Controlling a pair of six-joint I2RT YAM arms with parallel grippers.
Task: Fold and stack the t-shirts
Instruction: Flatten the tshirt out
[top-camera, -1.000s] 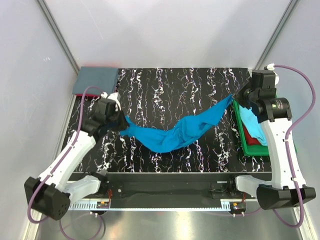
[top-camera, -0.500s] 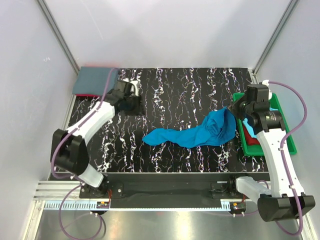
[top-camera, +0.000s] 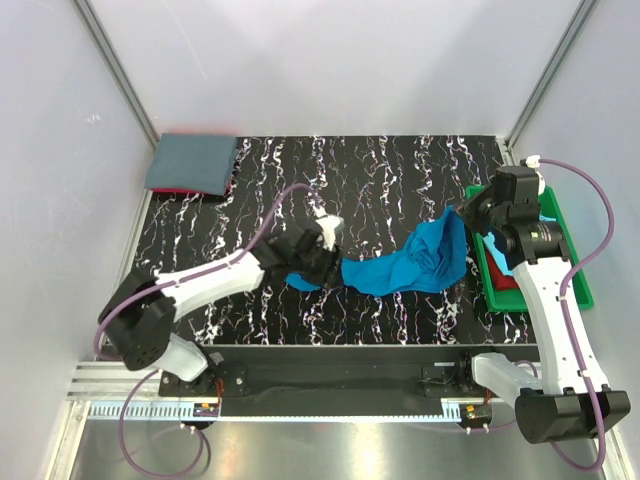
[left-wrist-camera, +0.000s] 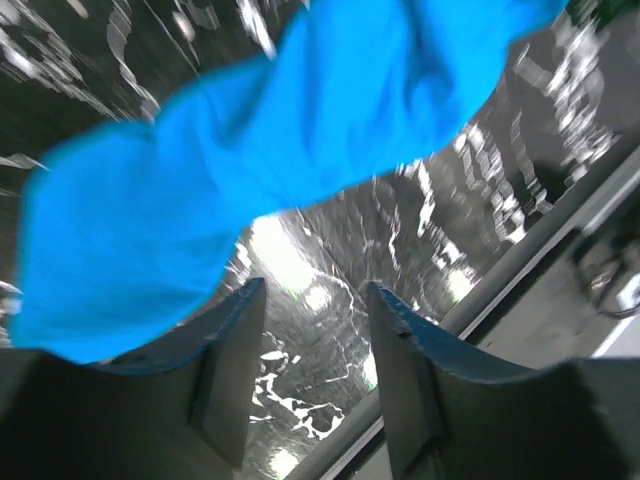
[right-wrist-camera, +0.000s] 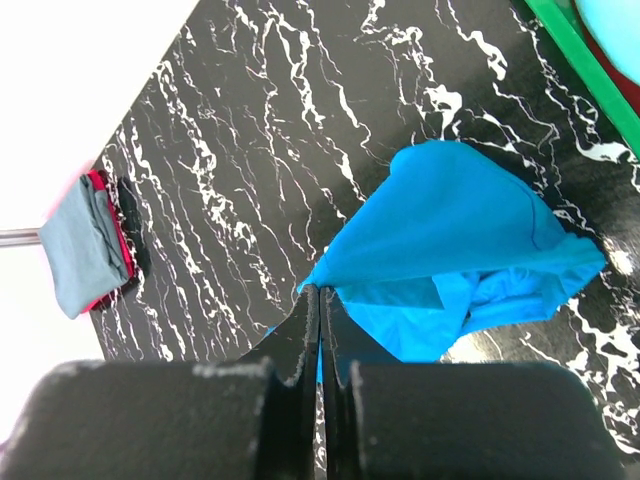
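My left gripper will next grab the turquoise-blue t-shirt by its edge, at the t-shirt's end opposite my right gripper. This will spread the t-shirt for folding.
The bright turquoise-blue t-shirt (top-camera: 410, 265) lies crumpled across the middle right of the black marbled table. My right gripper (top-camera: 463, 211) is shut on one of its corners (right-wrist-camera: 322, 285) and holds that corner lifted above the cloth. My left gripper (top-camera: 326, 260) is open and low over the table at the shirt's left end. In the left wrist view the shirt (left-wrist-camera: 250, 150) lies just beyond the spread fingers (left-wrist-camera: 232, 370), with nothing between them. A folded slate grey-blue t-shirt (top-camera: 192, 162) lies at the back left on a red one.
A green tray (top-camera: 578, 285) stands at the right edge and holds a light aqua shirt (top-camera: 514, 262) on a red shirt (top-camera: 505, 284). The folded stack also shows in the right wrist view (right-wrist-camera: 88, 245). White walls enclose the table.
My left arm swung from the back left by the folded stack to the table's middle, at the shirt's left end. The shirt has bunched rightward. My right gripper kept its hold.
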